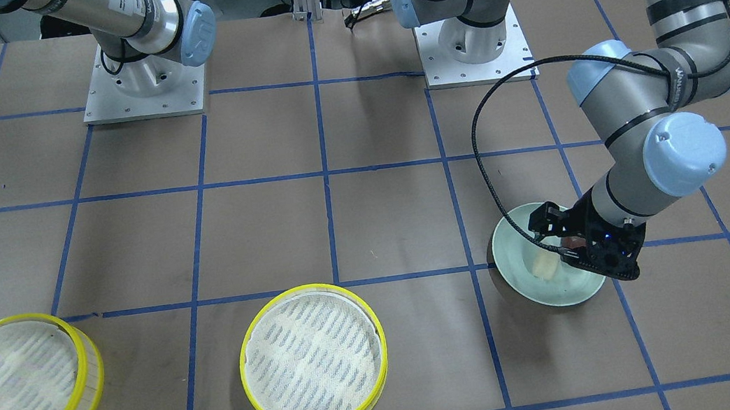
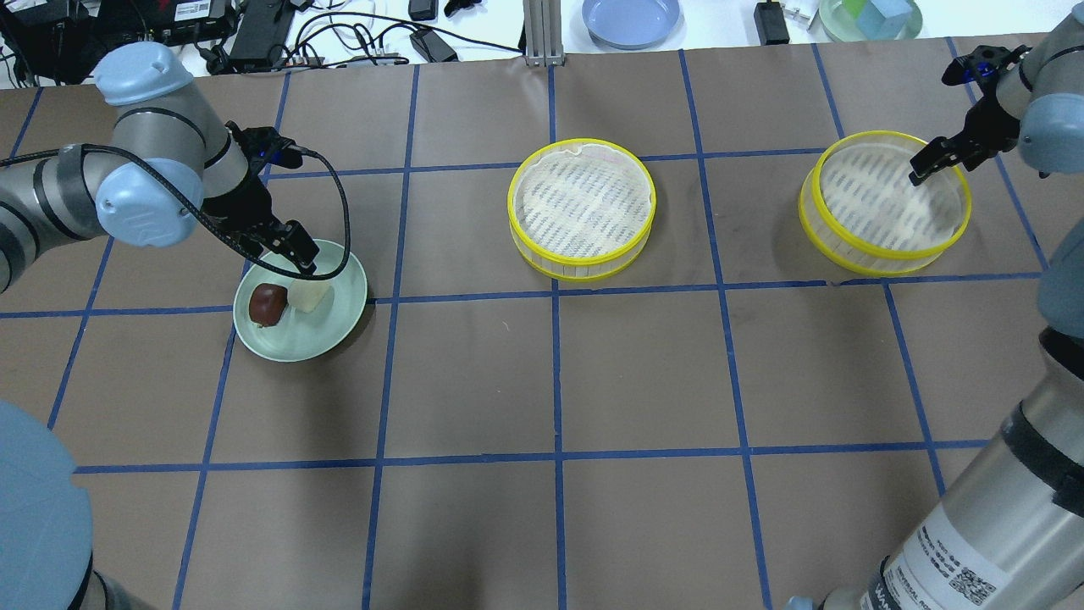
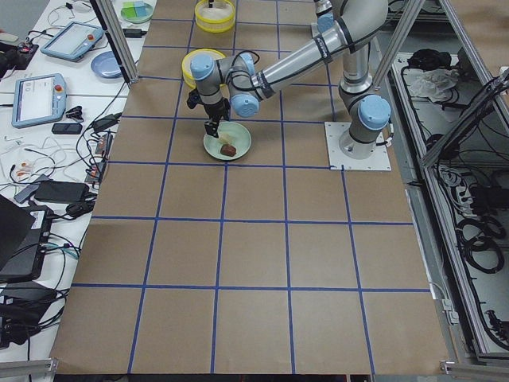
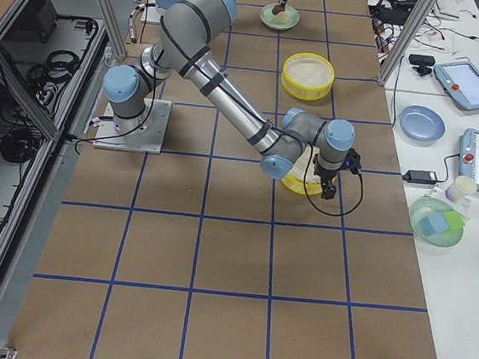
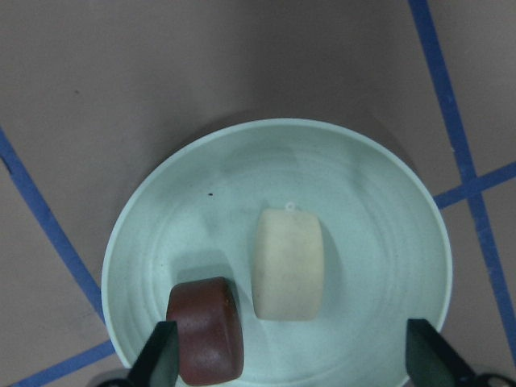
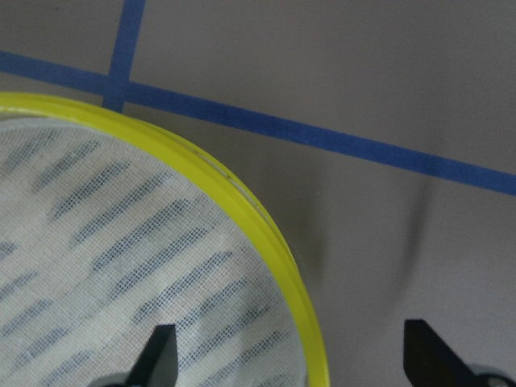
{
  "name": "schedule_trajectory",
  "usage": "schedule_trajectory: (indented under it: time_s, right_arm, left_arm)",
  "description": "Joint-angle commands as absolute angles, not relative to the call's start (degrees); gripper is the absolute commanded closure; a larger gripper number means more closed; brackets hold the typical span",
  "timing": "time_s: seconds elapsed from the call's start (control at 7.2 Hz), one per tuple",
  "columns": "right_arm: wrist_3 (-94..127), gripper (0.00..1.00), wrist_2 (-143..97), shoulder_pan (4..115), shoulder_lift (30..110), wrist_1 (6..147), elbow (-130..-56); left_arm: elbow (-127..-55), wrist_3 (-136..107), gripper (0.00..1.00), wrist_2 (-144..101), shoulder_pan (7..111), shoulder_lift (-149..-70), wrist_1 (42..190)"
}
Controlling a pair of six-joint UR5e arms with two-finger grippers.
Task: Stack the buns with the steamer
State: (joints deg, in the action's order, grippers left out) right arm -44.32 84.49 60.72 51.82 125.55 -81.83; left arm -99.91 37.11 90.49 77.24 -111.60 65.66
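I next need to grab the yellow rim of the second steamer tray with my right gripper, so that I can stack that tray on the other.
A cream-white bun (image 2: 311,294) and a dark red-brown bun (image 2: 267,304) lie side by side on a pale green plate (image 2: 322,339). My left gripper (image 2: 296,250) hovers open above the plate. In the left wrist view its fingertips (image 5: 165,355) flank both the cream bun (image 5: 289,264) and the dark bun (image 5: 205,329) without touching them. One steamer tray (image 2: 581,207) stands empty mid-table. My right gripper (image 2: 931,157) is open over the far rim of the second steamer tray (image 2: 881,207). In the right wrist view its fingers straddle the yellow rim (image 6: 266,234).
The two arm bases (image 1: 143,86) (image 1: 474,42) stand at the robot's side of the table. Beyond the far edge lie a blue plate (image 2: 631,19), a green dish with blocks (image 2: 872,17) and cables. Blue tape lines grid the brown table.
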Motion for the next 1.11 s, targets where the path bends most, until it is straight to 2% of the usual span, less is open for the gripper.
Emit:
schedule_trajectory:
  time_s: [0.0,0.14,0.28,0.42,0.69,0.97]
  right_arm:
    - [-48.2,0.43,82.7,60.6,51.7,126.1,-82.0]
    - [-48.3,0.61,83.5,60.6,51.7,126.4,-82.0]
    - [-48.3,0.79,83.4,60.6,51.7,126.1,-82.1]
    - [-48.3,0.85,82.8,60.6,51.7,125.8,-82.2]
    - [-48.3,0.99,83.2,60.6,52.2,125.6,-82.2]
    - [-46.2,0.99,83.3,62.0,55.8,123.3,-82.0]
  left_arm:
    - [-100.5,38.6,0.11,90.4,77.3,-115.0,64.4]
    - [-100.8,38.6,0.37,90.5,77.3,-115.7,64.4]
    - [-100.8,38.6,0.72,90.5,77.2,-116.0,64.5]
    - [-100.2,38.6,1.0,90.4,77.3,-116.1,64.3]
    - [-97.6,36.4,1.0,85.6,77.3,-114.4,64.2]
    - [-93.4,20.7,1.0,83.2,80.1,-112.3,64.2]
